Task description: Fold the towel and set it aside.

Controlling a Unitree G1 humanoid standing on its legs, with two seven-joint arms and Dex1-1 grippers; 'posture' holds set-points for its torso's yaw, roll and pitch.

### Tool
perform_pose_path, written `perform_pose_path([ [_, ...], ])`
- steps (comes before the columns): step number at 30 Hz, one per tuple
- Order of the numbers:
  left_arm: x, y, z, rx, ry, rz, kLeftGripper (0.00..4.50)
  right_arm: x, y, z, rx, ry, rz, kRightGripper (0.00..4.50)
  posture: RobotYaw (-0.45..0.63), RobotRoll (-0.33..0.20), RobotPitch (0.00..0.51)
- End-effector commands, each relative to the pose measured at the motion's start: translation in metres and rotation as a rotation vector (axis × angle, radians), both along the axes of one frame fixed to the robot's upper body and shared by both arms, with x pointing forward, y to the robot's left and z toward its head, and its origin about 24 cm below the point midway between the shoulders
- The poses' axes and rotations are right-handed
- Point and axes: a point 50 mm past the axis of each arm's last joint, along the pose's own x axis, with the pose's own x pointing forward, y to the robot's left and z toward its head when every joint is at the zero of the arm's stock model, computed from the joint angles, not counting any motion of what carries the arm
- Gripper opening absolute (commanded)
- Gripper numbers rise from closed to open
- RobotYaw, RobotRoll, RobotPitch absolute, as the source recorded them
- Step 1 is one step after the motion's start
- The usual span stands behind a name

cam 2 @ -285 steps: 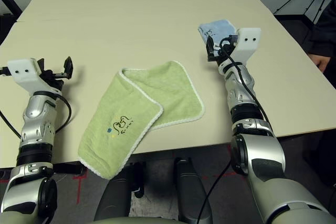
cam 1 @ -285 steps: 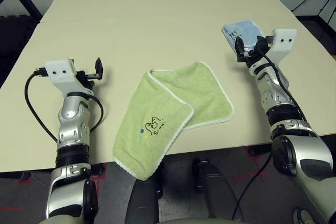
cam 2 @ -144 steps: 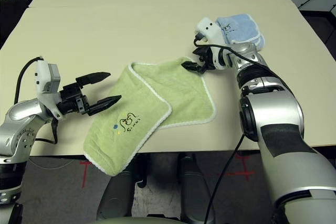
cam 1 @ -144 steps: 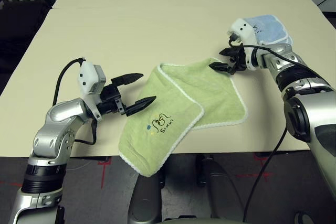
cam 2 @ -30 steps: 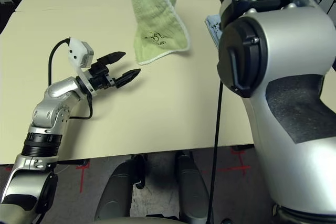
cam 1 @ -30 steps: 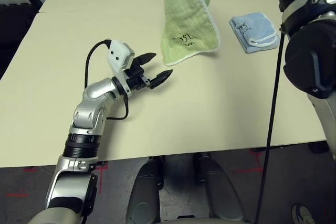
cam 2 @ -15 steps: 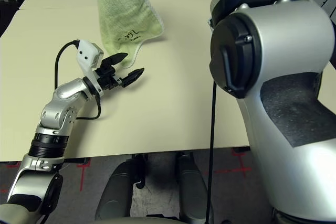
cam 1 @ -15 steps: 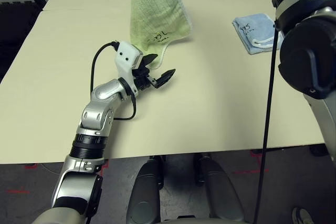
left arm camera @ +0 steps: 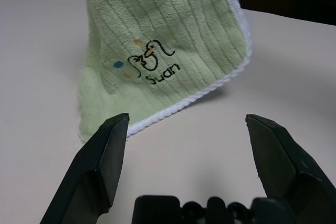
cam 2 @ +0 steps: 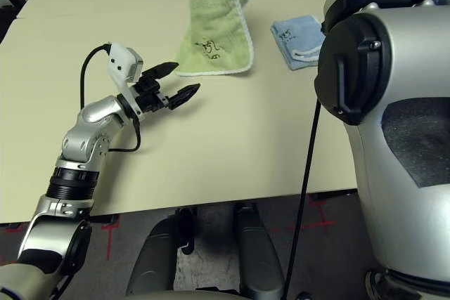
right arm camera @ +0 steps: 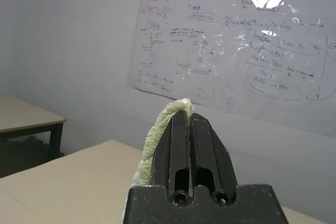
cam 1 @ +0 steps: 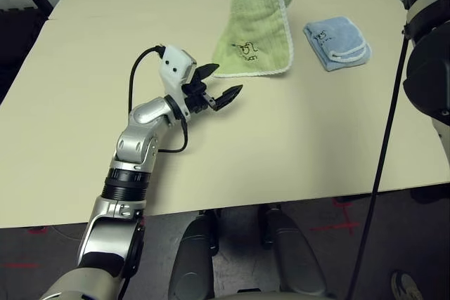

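The towel's cloth hangs slack, with a free edge at its end. My left gripper needs to reach the towel and pinch its lower hem corner (cam 1: 217, 72) there.
The light green towel (cam 1: 256, 26) hangs down from above the table, its lower edge with the dark logo just touching the tabletop. In the right wrist view my right gripper (right arm camera: 184, 124) is shut on the towel's top edge (right arm camera: 160, 129), raised high. My left gripper (cam 1: 223, 83) stands open just above the table, a short way in front and to the left of the towel's lower left corner. The left wrist view shows both fingers (left arm camera: 100, 163) spread wide, with the towel's logo (left arm camera: 147, 64) ahead and nothing between them.
A small folded light blue cloth (cam 1: 337, 42) lies on the table to the right of the hanging towel. The pale tabletop (cam 1: 295, 145) stretches bare in front of the towel. A whiteboard (right arm camera: 236, 45) hangs on the far wall.
The hanging towel has swung to the right and its lower edge now rests on the table. My left gripper has shifted slightly forward and stays open.
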Motion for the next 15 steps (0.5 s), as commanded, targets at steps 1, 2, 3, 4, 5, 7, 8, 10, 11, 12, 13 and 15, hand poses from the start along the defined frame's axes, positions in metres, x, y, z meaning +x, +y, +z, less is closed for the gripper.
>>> perform_pose_path([
  [1,-0.008,0.004,-0.008,0.021,0.014,0.015,4.50,-0.026,0.017,0.034,0.025,-0.089,0.075,0.03,-0.01,0.000,0.178],
  [2,-0.009,0.005,-0.010,0.024,0.018,0.022,4.50,-0.024,0.026,0.031,0.044,-0.053,0.105,0.03,-0.01,0.000,0.180],
  [3,-0.010,0.006,-0.011,0.026,0.021,0.026,4.50,-0.022,0.031,0.028,0.056,-0.030,0.124,0.03,-0.01,0.000,0.180],
  [4,-0.011,0.006,-0.012,0.026,0.024,0.033,4.50,-0.020,0.038,0.024,0.063,-0.003,0.140,0.03,-0.01,0.000,0.180],
  [5,-0.011,0.006,-0.013,0.028,0.026,0.040,4.50,-0.018,0.042,0.021,0.072,0.020,0.152,0.03,0.01,0.000,0.182],
  [7,-0.009,0.006,-0.017,0.050,0.034,0.076,4.50,-0.014,0.049,0.014,0.078,0.059,0.164,0.03,0.01,0.000,0.182],
  [8,-0.008,0.006,-0.019,0.065,0.034,0.099,4.50,-0.013,0.051,0.012,0.080,0.069,0.165,0.03,0.02,0.000,0.185],
  [10,-0.003,0.007,-0.022,0.090,0.032,0.162,4.50,-0.011,0.052,0.008,0.081,0.086,0.164,0.03,0.02,0.000,0.185],
  [11,-0.001,0.006,-0.022,0.093,0.026,0.187,4.50,-0.010,0.052,0.007,0.080,0.092,0.161,0.03,0.04,0.000,0.188],
  [12,0.001,0.004,-0.022,0.090,0.019,0.205,4.50,-0.009,0.053,0.005,0.079,0.097,0.161,0.03,0.04,0.000,0.188],
  [13,0.003,0.000,-0.020,0.073,0.013,0.219,4.50,-0.008,0.053,0.004,0.076,0.100,0.159,0.03,0.04,0.000,0.188],
  [15,0.005,-0.009,-0.016,0.026,0.016,0.223,4.50,-0.007,0.055,0.002,0.072,0.105,0.157,0.03,0.04,0.000,0.190],
])
